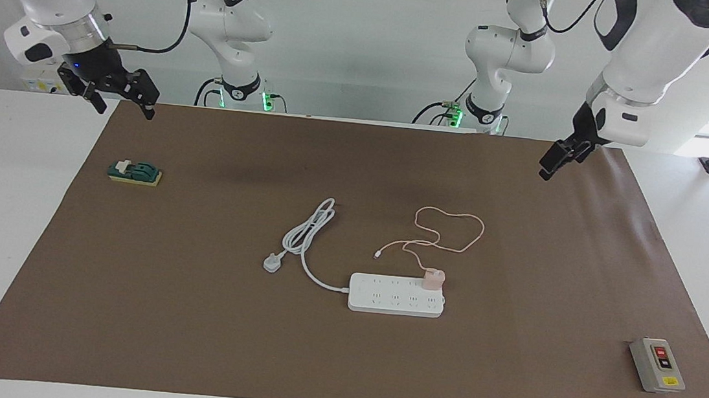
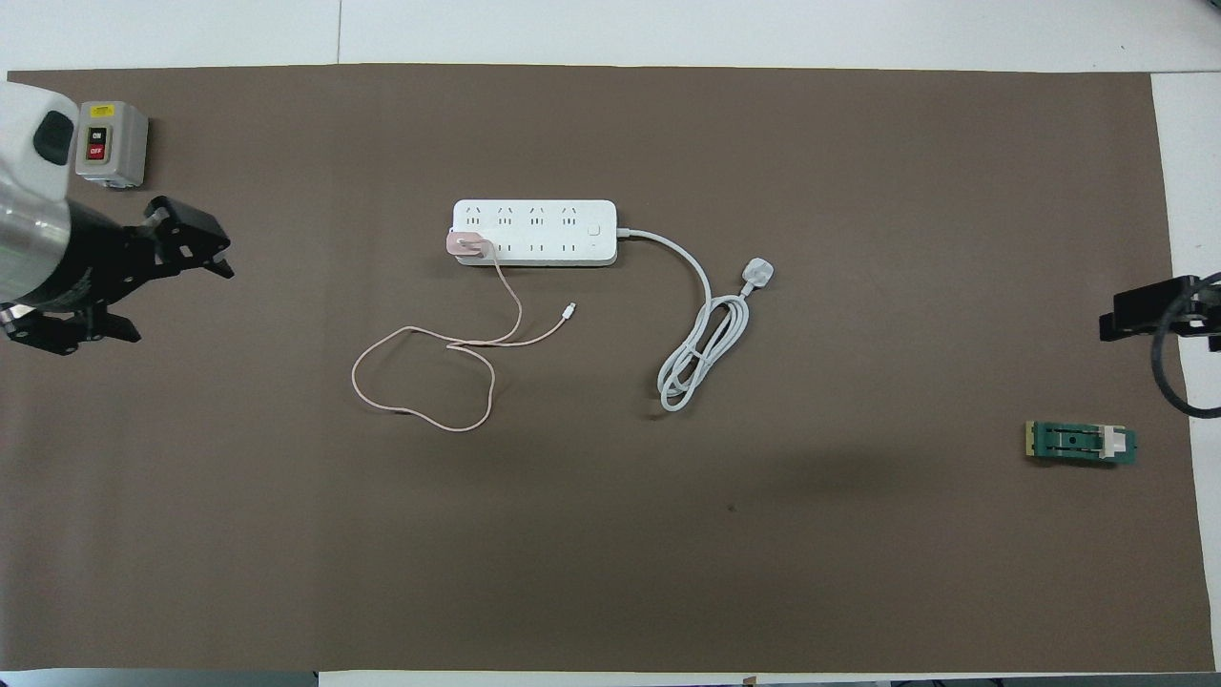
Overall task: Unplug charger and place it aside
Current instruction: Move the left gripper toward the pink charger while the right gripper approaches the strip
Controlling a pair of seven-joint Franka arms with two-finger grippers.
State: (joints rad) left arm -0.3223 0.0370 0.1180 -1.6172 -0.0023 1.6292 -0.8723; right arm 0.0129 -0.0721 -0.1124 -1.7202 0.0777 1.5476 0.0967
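Observation:
The charger needs to come out of the power strip's end socket (image 2: 472,248), so my left gripper should next grab it by its pink cube body (image 2: 464,242) and pull.
The charger (image 1: 433,278) is a small pale pink cube plugged into the end socket of the white power strip (image 1: 383,302) at the middle of the brown mat. It also shows in the overhead view (image 2: 466,244), on the strip (image 2: 548,215). Its thin pink cable (image 1: 455,235) lies in a loose loop on the mat, nearer to the robots than the strip. My left gripper (image 1: 547,169) is open and empty, up in the air over the mat at the left arm's end. My right gripper (image 1: 123,102) is open and empty, raised over the mat's edge at the right arm's end.
The strip's thick white cord with its white plug (image 1: 272,262) lies coiled beside the strip, toward the right arm's end. A grey on/off switch box (image 1: 657,365) stands at the left arm's end. A green clamp-like part (image 1: 134,172) lies at the right arm's end.

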